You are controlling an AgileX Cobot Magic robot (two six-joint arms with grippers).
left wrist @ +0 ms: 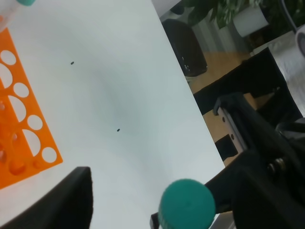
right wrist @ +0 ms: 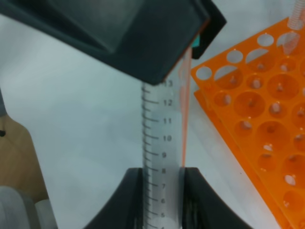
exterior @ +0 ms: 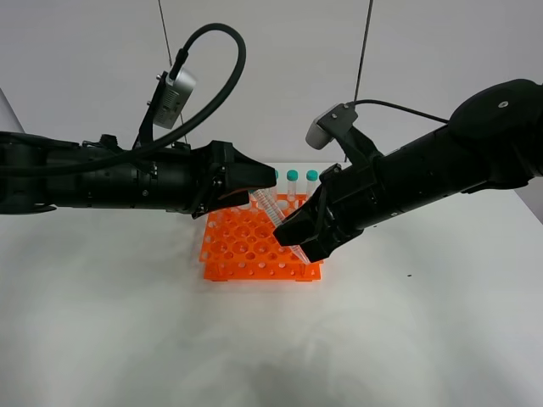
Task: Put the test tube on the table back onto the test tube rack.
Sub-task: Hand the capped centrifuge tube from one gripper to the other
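I should next grab the test tube with my left gripper by its teal-end with the cap (exterior: 258,195), and then put the tube back in the rack (exterior: 246,248).
The test tube (exterior: 273,212) hangs slanted over the orange test tube rack (exterior: 246,248) on the white table (exterior: 127,339). My right gripper (exterior: 297,242) is shut on the tube's lower part; the right wrist view shows the graduated tube (right wrist: 162,129) clamped between its fingers (right wrist: 128,200). My left gripper (exterior: 254,193) is at the tube's cap end. In the left wrist view the teal cap (left wrist: 187,204) sits apart from the one left finger (left wrist: 66,202) that shows, so the jaws look open.
Three other teal-capped tubes (exterior: 292,176) stand in the rack's back row. The rack's open holes (right wrist: 257,109) lie just beside the held tube. Past the table's edge are dark furniture and potted plants (left wrist: 228,14).
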